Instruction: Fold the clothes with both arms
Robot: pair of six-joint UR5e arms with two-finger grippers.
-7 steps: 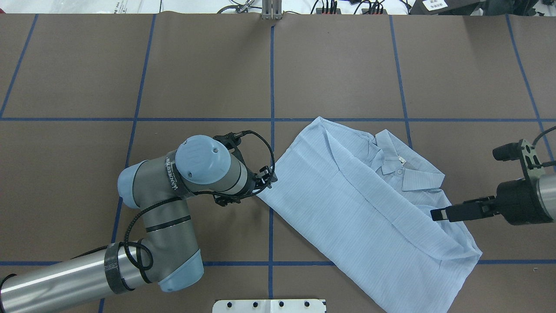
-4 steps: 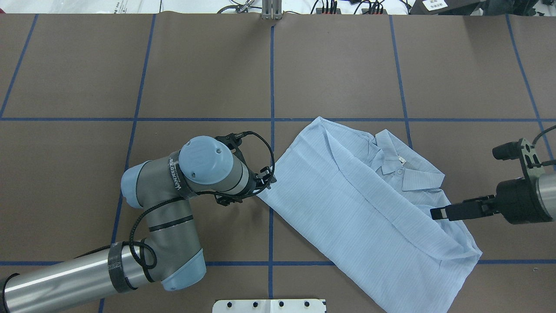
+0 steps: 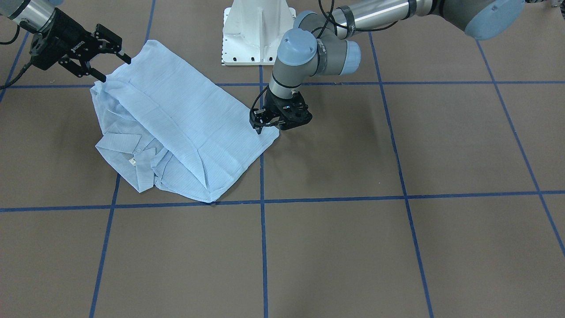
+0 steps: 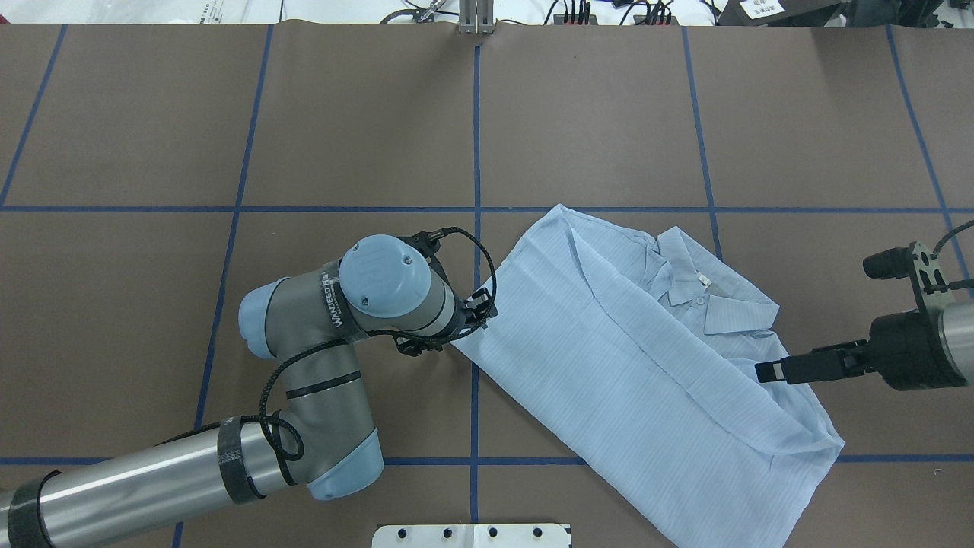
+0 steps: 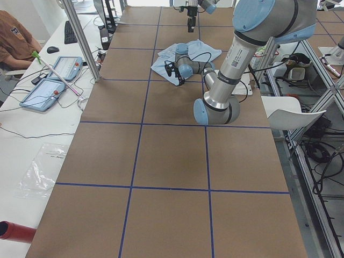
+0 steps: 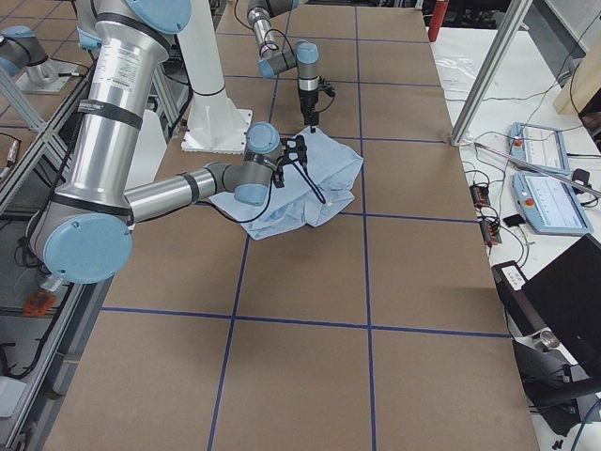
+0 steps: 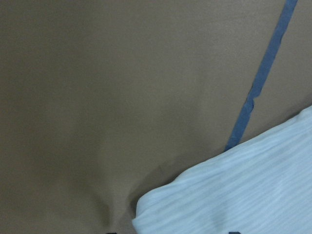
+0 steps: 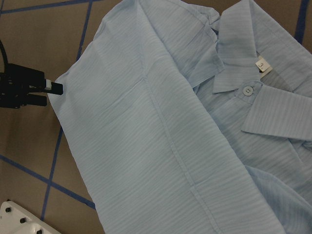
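My left gripper grabs it by its plain corner away from the collar point(image 3: 272, 132) next, to straighten the shirt point(image 3: 185, 116).
The pale-blue striped shirt point(image 4: 631, 358) lies partly folded on the brown table, collar point(image 4: 708, 297) and white neck tag point(image 8: 262, 65) facing up. My left gripper point(image 3: 269, 128) points down at the shirt's left corner point(image 7: 243, 195). Its fingertips only just show at the bottom of the left wrist view, spread apart either side of that corner. In the overhead view the left gripper point(image 4: 468, 323) sits half under its own wrist. My right gripper point(image 3: 117, 70) is open with its fingers at the shirt's right edge near the shoulder. It also shows in the overhead view point(image 4: 765, 372).
The white pedestal base point(image 3: 258, 31) stands at the robot's side of the table, close to the shirt. Blue tape lines point(image 4: 475, 137) grid the brown surface. Cables point(image 4: 578, 11) lie along the far edge. Tablets point(image 5: 54, 80) sit on a side desk.
My left arm's elbow and wrist have swung to the right, bringing the left gripper slightly closer over the shirt's left corner. The right arm and the shirt have not moved.
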